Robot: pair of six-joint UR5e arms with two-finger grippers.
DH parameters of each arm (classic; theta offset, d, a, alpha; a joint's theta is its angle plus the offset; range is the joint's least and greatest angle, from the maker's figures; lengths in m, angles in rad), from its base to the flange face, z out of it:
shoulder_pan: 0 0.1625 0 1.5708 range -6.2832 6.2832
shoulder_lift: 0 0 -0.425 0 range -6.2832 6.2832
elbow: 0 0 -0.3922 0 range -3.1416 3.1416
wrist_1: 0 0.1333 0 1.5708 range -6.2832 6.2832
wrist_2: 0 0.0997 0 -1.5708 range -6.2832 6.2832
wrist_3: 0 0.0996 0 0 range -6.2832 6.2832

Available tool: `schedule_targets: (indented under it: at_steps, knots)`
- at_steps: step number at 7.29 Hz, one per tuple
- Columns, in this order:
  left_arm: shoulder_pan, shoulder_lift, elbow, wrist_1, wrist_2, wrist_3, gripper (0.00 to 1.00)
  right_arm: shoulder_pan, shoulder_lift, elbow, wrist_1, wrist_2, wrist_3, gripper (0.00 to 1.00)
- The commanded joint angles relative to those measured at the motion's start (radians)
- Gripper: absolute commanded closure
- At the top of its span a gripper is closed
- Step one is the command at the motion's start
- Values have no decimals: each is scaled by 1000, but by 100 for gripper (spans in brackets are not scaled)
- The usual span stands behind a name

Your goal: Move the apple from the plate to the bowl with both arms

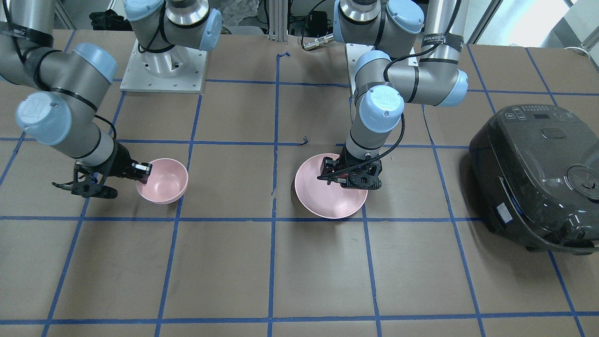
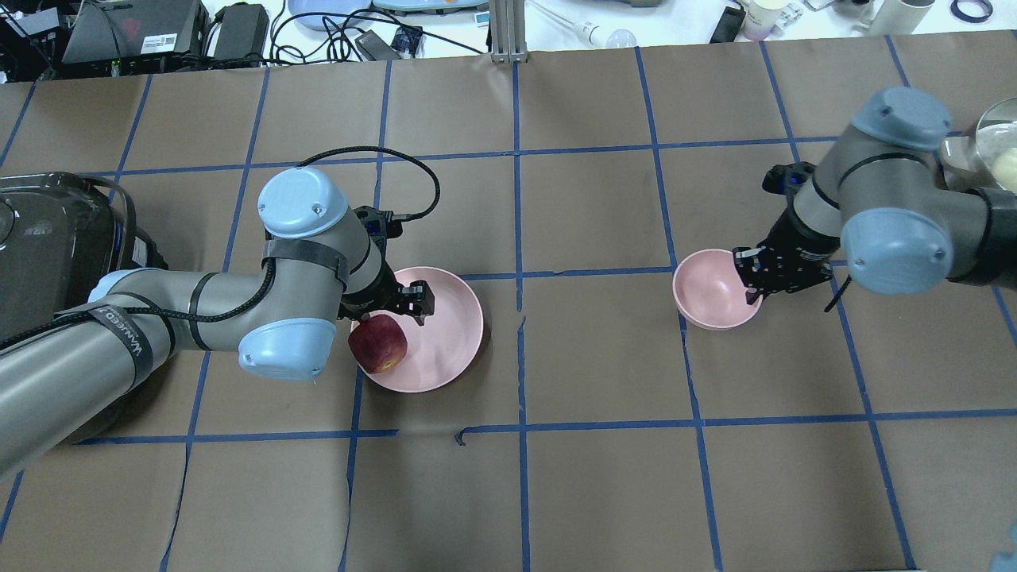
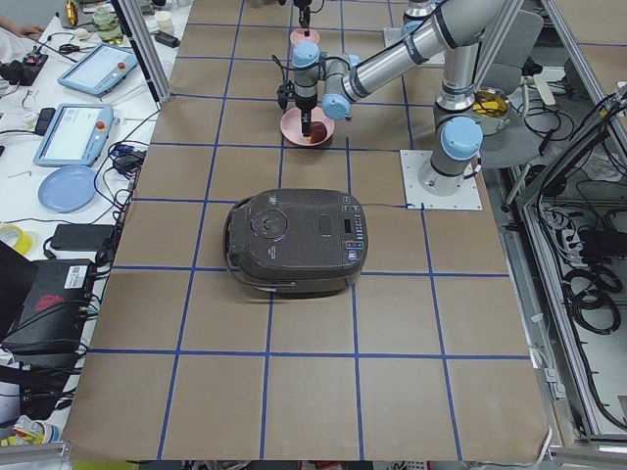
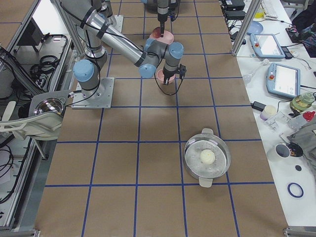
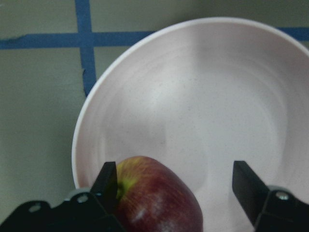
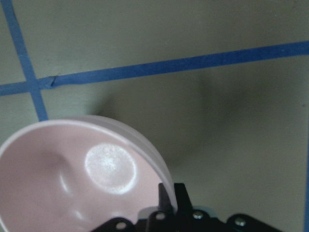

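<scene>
The pink bowl (image 1: 164, 182) (image 6: 72, 179) moves closer to the plate, before my right gripper releases it, as wide tabletop still separates the bowl in my fingers from the plate.
The dark red apple (image 2: 378, 343) lies on the pale pink plate (image 2: 445, 349) at its edge nearest the robot. My left gripper (image 2: 393, 311) hangs low over the plate and is open. In the left wrist view the apple (image 5: 154, 198) sits between the fingers (image 5: 108, 181), against one of them, with a wide gap to the other; the plate (image 5: 203, 96) fills that view. My right gripper (image 2: 751, 287) is shut on the rim of the pink bowl (image 2: 707, 286), seen close in the right wrist view (image 6: 72, 179). The bowl holds nothing.
A black rice cooker (image 2: 48, 238) stands on the robot's left end of the table, close to the left arm. A steel pot (image 4: 206, 158) stands on the robot's right end. Brown paper with blue tape lines covers the table (image 2: 516, 477).
</scene>
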Motion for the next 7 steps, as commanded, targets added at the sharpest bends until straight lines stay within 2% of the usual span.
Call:
schedule_targets:
  at_steps: [1, 3, 4, 5, 6, 7]
  knots:
    - [-21, 9, 3, -7, 0, 50, 0, 178, 10, -2, -2, 52, 253, 100]
    - [-53, 12, 0, -28, 9, 119, 0, 244, 39, -2, -27, 56, 315, 100]
    - [-52, 15, 1, -42, 10, 162, 0, 244, 45, -1, -43, 42, 314, 18]
    - [-46, 15, 4, -44, 10, 215, 0, 243, 45, -5, -43, 39, 309, 12]
    - [-44, 17, 6, -31, 18, 331, 0, 237, 39, -17, -43, 37, 299, 0]
    - [-43, 17, 3, -31, 65, 366, 0, 223, 36, -89, -31, 31, 251, 0]
